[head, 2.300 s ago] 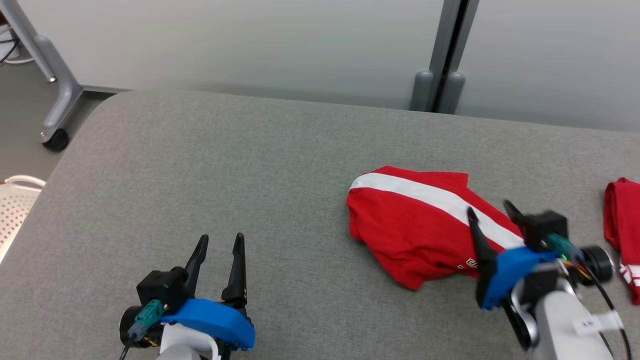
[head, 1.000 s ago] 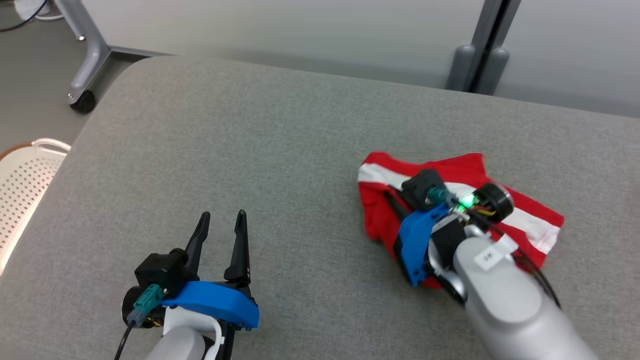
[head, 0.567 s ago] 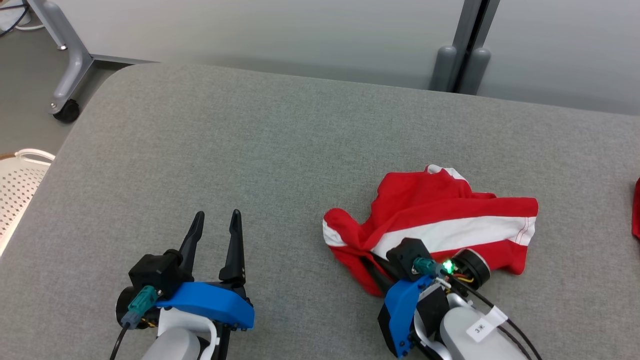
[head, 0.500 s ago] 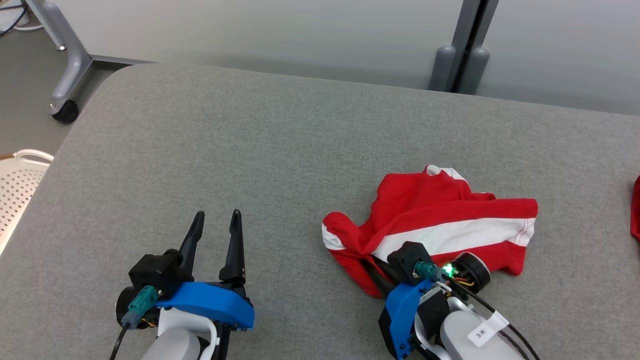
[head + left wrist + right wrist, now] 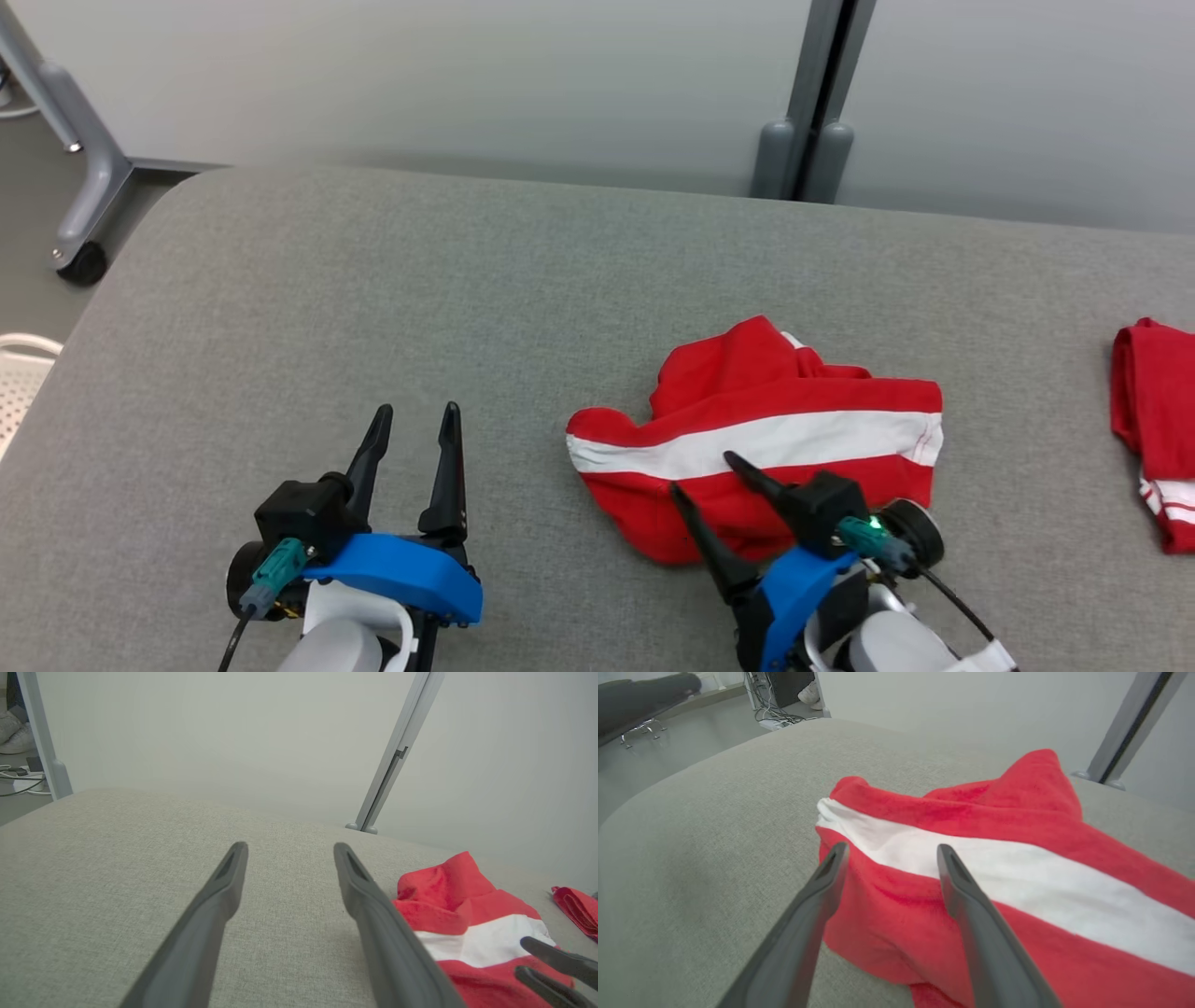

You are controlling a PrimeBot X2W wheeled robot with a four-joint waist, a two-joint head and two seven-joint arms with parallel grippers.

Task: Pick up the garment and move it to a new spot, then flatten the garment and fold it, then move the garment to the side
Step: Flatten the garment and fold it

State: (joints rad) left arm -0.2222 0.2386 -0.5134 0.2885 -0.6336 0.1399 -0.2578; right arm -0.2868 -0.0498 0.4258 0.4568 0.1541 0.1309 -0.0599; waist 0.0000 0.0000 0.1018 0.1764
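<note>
My right gripper grips the garment by the stripe's hem (image 5: 930,438) next, where the cloth ends in an edge, since the red body lies slack and crumpled.
The garment (image 5: 756,439) is red with a broad white stripe and lies crumpled on the grey padded table (image 5: 373,280), right of centre. My right gripper (image 5: 702,474) is open, its two fingers spread just above the garment's near edge with nothing between them. In the right wrist view the gripper (image 5: 892,848) points at the stripe of the garment (image 5: 994,858). My left gripper (image 5: 417,411) is open and empty at the lower left, over bare table. In the left wrist view that gripper (image 5: 290,845) has the garment (image 5: 467,914) to its right.
A second red cloth (image 5: 1153,429) lies at the table's right edge. A white perforated basket (image 5: 19,373) stands off the table's left side. Behind are a castered frame leg (image 5: 79,261) and a grey post (image 5: 803,140) against the wall.
My right gripper, shut on the garment a moment ago, has opened and let it go. The garment now rests crumpled on the table. The head camera has shifted; the left gripper is unchanged.
</note>
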